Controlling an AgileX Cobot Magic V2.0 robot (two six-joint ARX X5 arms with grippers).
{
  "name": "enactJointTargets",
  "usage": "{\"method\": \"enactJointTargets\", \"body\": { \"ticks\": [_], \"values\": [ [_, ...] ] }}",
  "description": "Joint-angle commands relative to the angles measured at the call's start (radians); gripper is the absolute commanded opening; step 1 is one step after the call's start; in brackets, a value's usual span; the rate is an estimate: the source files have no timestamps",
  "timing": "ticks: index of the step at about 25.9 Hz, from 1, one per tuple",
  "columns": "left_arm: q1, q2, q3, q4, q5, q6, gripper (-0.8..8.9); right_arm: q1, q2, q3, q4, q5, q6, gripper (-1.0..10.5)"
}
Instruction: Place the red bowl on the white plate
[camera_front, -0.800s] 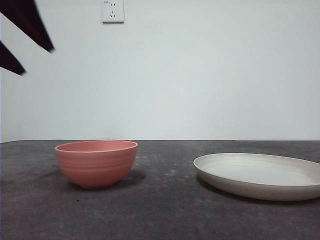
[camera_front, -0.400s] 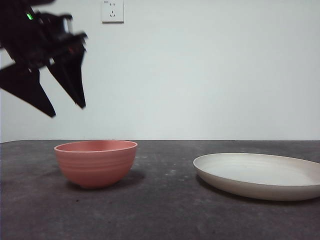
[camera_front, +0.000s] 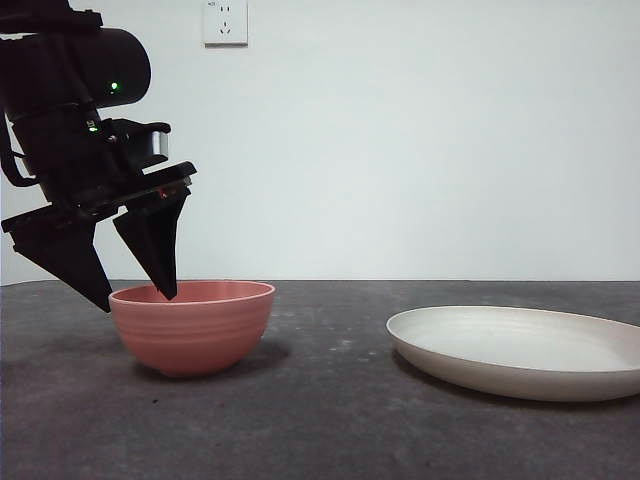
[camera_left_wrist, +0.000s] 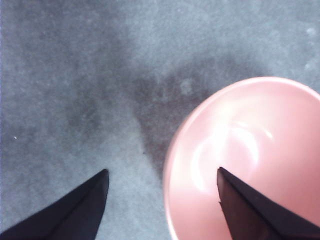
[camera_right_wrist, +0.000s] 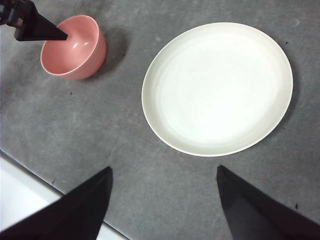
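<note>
My left gripper grabs the red bowl by its thin rim (camera_front: 116, 296) next, since the bowl's round body spreads far wider than my open fingers.
The red bowl (camera_front: 192, 326) stands upright on the dark table at the left. It also shows in the left wrist view (camera_left_wrist: 250, 155) and the right wrist view (camera_right_wrist: 75, 47). My left gripper (camera_front: 135, 298) is open and straddles the bowl's left rim, one jaw inside the bowl and one outside; in its own view (camera_left_wrist: 162, 172) the rim lies between the jaws. The white plate (camera_front: 520, 350) lies empty at the right, also in the right wrist view (camera_right_wrist: 217, 87). My right gripper (camera_right_wrist: 162, 172) is open and empty, high above the table beside the plate.
A white wall socket (camera_front: 226, 22) sits on the back wall. The table's pale edge (camera_right_wrist: 20, 200) shows in the right wrist view. Bare dark tabletop (camera_front: 330, 350) lies between bowl and plate.
My left gripper has come down from the upper left corner to the bowl's left rim, jaws open. The bowl and plate have not moved.
</note>
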Motion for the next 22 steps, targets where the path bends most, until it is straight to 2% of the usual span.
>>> {"method": "enactJointTargets", "body": {
  "ticks": [1, 7, 11, 15, 16, 17, 22],
  "values": [
    [-0.005, 0.02, 0.02, 0.0, -0.003, 0.015, 3.32, 0.002, 0.005, 0.019, 0.009, -0.004, 0.006, 3.3],
    [-0.011, 0.02, 0.02, -0.029, -0.007, 0.016, 3.06, 0.002, 0.005, 0.019, 0.009, -0.005, 0.008, 3.3],
    [-0.017, 0.021, 0.02, -0.052, -0.045, 0.015, 3.02, 0.002, 0.005, 0.019, 0.01, -0.004, 0.008, 3.3],
    [-0.023, 0.021, 0.02, -0.06, -0.048, 0.014, 1.62, 0.002, 0.005, 0.019, 0.01, -0.004, 0.008, 3.3],
    [-0.023, 0.021, 0.02, -0.061, -0.048, 0.014, 0.78, 0.002, 0.005, 0.019, 0.01, -0.005, 0.008, 3.3],
    [-0.023, 0.021, 0.02, -0.063, -0.048, 0.014, 0.39, 0.002, 0.005, 0.019, 0.01, -0.005, 0.008, 3.3],
    [-0.024, 0.021, 0.02, -0.058, -0.047, 0.008, 0.16, 0.002, 0.005, 0.019, 0.01, -0.004, 0.008, 3.3]
  ]
}}
